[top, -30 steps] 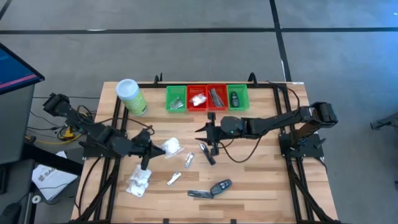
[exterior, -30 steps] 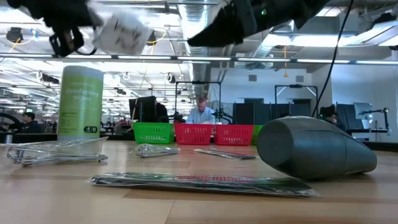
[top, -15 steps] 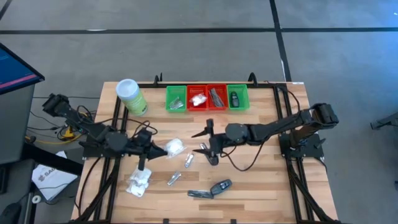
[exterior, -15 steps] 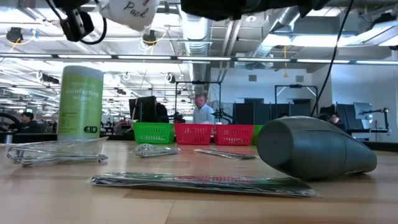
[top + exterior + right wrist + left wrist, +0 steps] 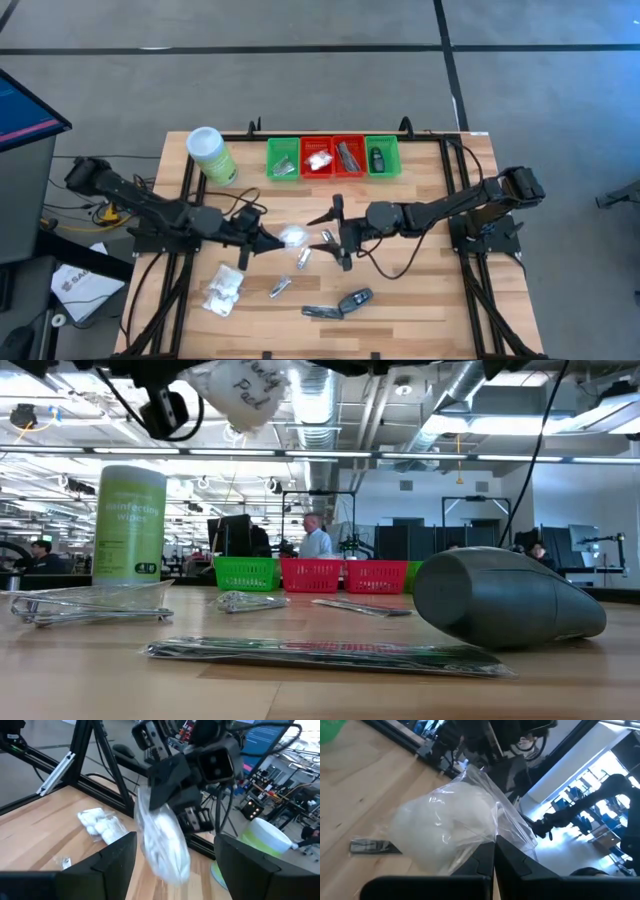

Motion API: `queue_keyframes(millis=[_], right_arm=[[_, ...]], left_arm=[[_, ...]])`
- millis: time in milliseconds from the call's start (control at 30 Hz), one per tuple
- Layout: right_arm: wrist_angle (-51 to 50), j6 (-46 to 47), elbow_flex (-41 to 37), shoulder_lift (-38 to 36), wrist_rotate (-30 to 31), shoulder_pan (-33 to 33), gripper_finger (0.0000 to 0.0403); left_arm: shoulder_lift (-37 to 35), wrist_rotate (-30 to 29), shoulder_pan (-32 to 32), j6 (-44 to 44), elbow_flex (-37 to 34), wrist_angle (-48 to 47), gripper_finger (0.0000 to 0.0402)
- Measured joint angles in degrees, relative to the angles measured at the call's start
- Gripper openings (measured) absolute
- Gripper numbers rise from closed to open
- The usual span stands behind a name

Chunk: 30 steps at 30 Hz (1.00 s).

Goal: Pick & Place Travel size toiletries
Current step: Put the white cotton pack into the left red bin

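My right gripper grabs the held white packet by the loose end of its clear wrap (image 5: 301, 236) next, to place it in a red tray (image 5: 317, 158).
My left gripper (image 5: 268, 240) is shut on a white puffy packet (image 5: 293, 237) in clear wrap, one of the travel size toiletries, held above the table's middle. In the low view the packet (image 5: 243, 390) hangs high. My right gripper (image 5: 336, 240) stands open just to the right of it. In the right wrist view the packet (image 5: 162, 837) shows ahead between the fingers, untouched. Another white packet (image 5: 223, 290), silver sachets (image 5: 303, 259) and dark pieces (image 5: 355, 299) lie flat on the table. My left gripper pinches the packet's clear wrap at its edge (image 5: 496, 832) between its two shut fingers. The fingers come about level from the table's left. The packet is lifted clear of the table and sticks out past the fingertips toward my right gripper.
Green and red trays (image 5: 283, 157) (image 5: 348, 155) stand in a row at the far edge with items inside. A light-green canister (image 5: 210, 155) is at the far left. A dark oblong piece (image 5: 505, 600) lies near the table's front edge.
My left gripper has carried the white packet toward the table's right edge, lifted clear, up to my right gripper. My right gripper has shifted a little toward the near edge.
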Motion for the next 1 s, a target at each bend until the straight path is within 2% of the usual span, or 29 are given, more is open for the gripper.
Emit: queue_keyframes(millis=[200, 333, 733, 900, 1000], right_arm=[[-1.23, 0.22, -0.01, 2.16, 0.00, 0.66, 0.0250], [0.12, 0.02, 0.02, 4.03, 1.19, 0.83, 0.0228], [2.57, 0.32, 0.02, 4.33, 1.55, 0.80, 0.0099], [2.53, 0.71, 0.02, 4.31, 1.57, 0.76, 0.0020], [2.51, 1.20, 0.02, 4.31, 1.55, 0.75, 0.0009]], left_arm=[[1.63, 3.28, 1.82, 1.21, 0.00, 4.38, 0.0000], [1.60, 3.46, 2.22, 1.44, 0.00, 4.43, 0.0000], [1.58, 4.38, 2.22, 1.75, -0.01, 4.45, 0.0000], [1.58, 4.39, 2.22, 2.19, 0.00, 4.34, 0.0000], [1.58, 4.43, 2.22, 3.44, 0.00, 4.34, 0.0000]])
